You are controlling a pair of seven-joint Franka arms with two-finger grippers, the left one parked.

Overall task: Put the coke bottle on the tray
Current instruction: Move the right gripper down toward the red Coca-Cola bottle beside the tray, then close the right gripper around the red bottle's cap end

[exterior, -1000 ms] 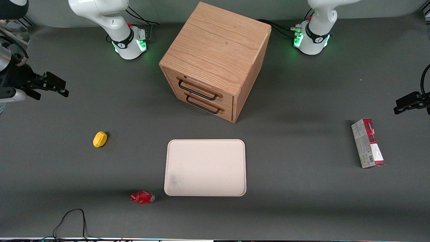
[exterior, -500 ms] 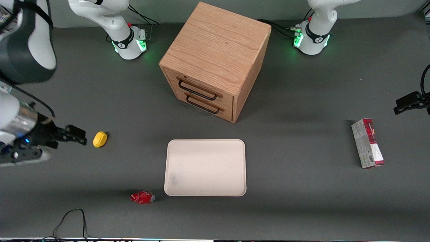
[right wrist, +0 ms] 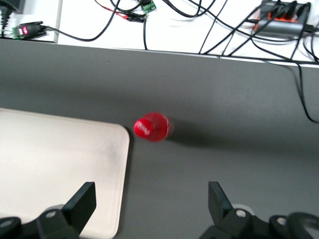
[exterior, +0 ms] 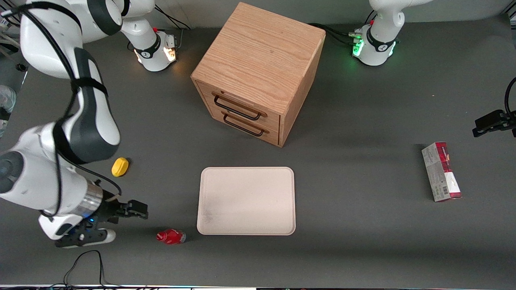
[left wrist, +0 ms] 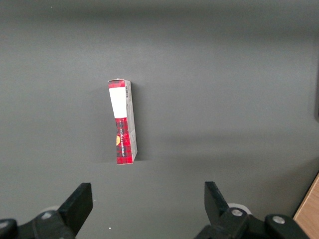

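To place the coke bottle on the tray (exterior: 246, 200), my right gripper should next pick up the bottle by its red body (exterior: 173, 236).
The coke bottle (exterior: 171, 236) is a tiny red bottle lying on the dark table just beside the tray's near corner, toward the working arm's end. It also shows in the right wrist view (right wrist: 153, 127), standing apart from the fingers. The tray (exterior: 246, 200) is flat, cream-white and bare; its edge shows in the right wrist view (right wrist: 60, 164). My right gripper (exterior: 136, 209) hovers open and empty beside the bottle, a little farther from the front camera and toward the working arm's end. In its own view the gripper (right wrist: 149, 199) has its jaws spread wide.
A yellow lump (exterior: 120, 166) lies farther from the front camera than my gripper. A wooden drawer cabinet (exterior: 258, 72) stands farther back than the tray. A red-and-grey carton (exterior: 441, 171) lies toward the parked arm's end. Cables (exterior: 86, 262) run along the table's near edge.
My right arm has swung in from the table's end, past the yellow lump, toward the front camera to a spot beside the bottle. The bottle and tray have not moved.
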